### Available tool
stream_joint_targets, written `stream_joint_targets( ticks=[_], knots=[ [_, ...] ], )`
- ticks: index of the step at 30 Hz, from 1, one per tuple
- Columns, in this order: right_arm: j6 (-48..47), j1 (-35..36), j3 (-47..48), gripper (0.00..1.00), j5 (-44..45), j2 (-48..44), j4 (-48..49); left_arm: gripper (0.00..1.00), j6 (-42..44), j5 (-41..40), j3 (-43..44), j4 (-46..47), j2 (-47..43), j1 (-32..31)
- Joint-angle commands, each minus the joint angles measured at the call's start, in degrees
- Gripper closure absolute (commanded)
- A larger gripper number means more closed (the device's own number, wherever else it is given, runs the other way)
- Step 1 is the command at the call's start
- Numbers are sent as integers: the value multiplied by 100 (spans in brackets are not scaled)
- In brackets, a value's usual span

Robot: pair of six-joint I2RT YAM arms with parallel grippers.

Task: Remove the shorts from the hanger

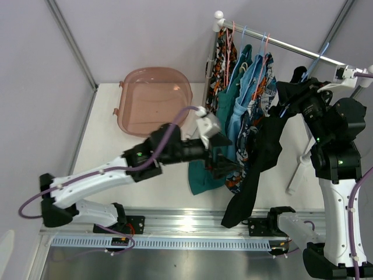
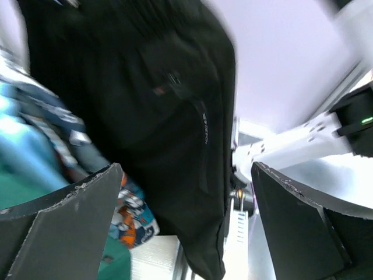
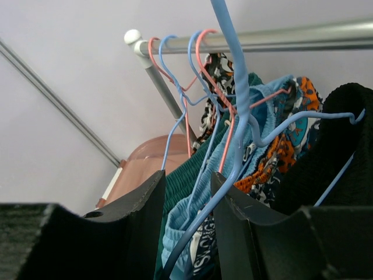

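Observation:
My left gripper grabs the hanging cloth below the waistband (image 1: 266, 144) (image 2: 173, 134) of the black shorts next, to pull the shorts off the blue hanger.
Black shorts (image 1: 262, 151) hang long and limp from a blue hanger (image 1: 319, 55) at the right end of the rack's rod (image 1: 291, 45). My right gripper (image 1: 291, 87) is up at their waistband. In the right wrist view the blue hanger (image 3: 238, 111) runs slantwise between the half-closed fingers of my right gripper (image 3: 186, 186) and touches both, with the black shorts (image 3: 344, 157) to the right. My left gripper (image 1: 224, 165) stands wide open beside the lower part of the black shorts (image 2: 145, 116). They hang just beyond its fingertips (image 2: 76, 216), untouched.
Further shorts hang left of the black pair: camouflage (image 1: 224, 55), teal (image 1: 204, 178), light blue (image 1: 239, 116) and patterned (image 1: 256, 93), on pink and blue hangers. A pink tub (image 1: 154, 99) sits at the table's back left. The rack's white leg (image 1: 300, 172) stands by the right arm.

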Motion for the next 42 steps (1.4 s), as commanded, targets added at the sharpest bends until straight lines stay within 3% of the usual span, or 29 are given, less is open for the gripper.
stream_joint_targets(
  ticks=[1,12,22,25,30,31,33,36,37,42],
  knots=[
    [78,28,-29,100,-107,-184,242,1,170,-427,371,624,617,-303],
    [7,28,-468,100,-19,-553,180,1,284,-655,1497,572,1910,-699],
    [-19,28,-539,100,60,-606,198,1,319,-884,1577,274,1982,-972],
    [16,19,-521,100,68,-588,233,17,267,-1059,1383,238,2043,-1016],
    [42,28,-513,100,95,-588,224,27,240,-1462,1067,300,2096,-1147],
    [42,28,-513,100,95,-588,215,38,249,-1516,1075,274,2122,-1148],
    [42,28,-486,100,86,-597,207,48,258,-1683,1092,238,2219,-1156],
    [42,28,-469,100,112,-615,180,82,258,-1807,1180,203,2359,-1156],
    [42,19,-469,100,112,-623,171,100,223,-1859,1207,168,2377,-1165],
    [16,19,-460,100,156,-597,145,100,249,-2271,1382,-165,2343,-1332]
  ],
)
